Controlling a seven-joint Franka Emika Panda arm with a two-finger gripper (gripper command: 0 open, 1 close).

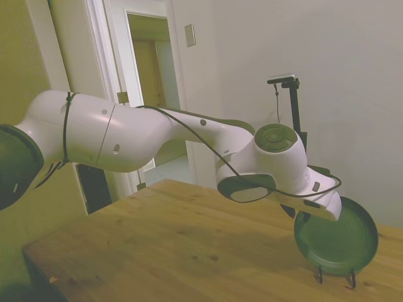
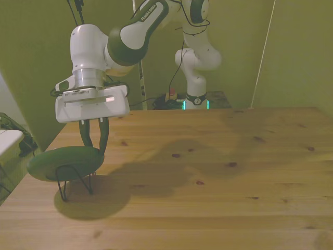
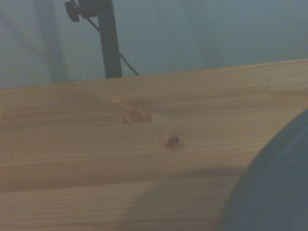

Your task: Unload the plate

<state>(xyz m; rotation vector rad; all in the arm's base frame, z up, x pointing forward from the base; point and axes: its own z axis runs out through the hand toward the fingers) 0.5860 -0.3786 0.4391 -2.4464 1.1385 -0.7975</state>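
Note:
The plate is far too wide for my fingers across its side [image 1: 337,238]. My gripper next needs to pinch the plate by its thin upper rim to unload it.
The dark green plate [image 1: 337,239] stands tilted on edge in a thin black wire stand [image 1: 351,280] near the table's far end in the side view. In the front view the plate [image 2: 65,162] and its stand [image 2: 73,182] sit at the front view's left. My gripper [image 2: 95,141] points down right at the plate's upper rim, with its two fingers [image 2: 104,136] apart and nothing gripped between them. In the side view the white gripper head covers the fingers and the plate's top edge. The wrist view shows a blurred curve of the plate [image 3: 274,187].
The wooden table [image 2: 218,172] stretches wide to the front view's right of the plate. The plate's stand is close to the table's edge [image 2: 21,182] at the front view's left. A wall and a doorway [image 1: 151,94] lie behind the arm in the side view.

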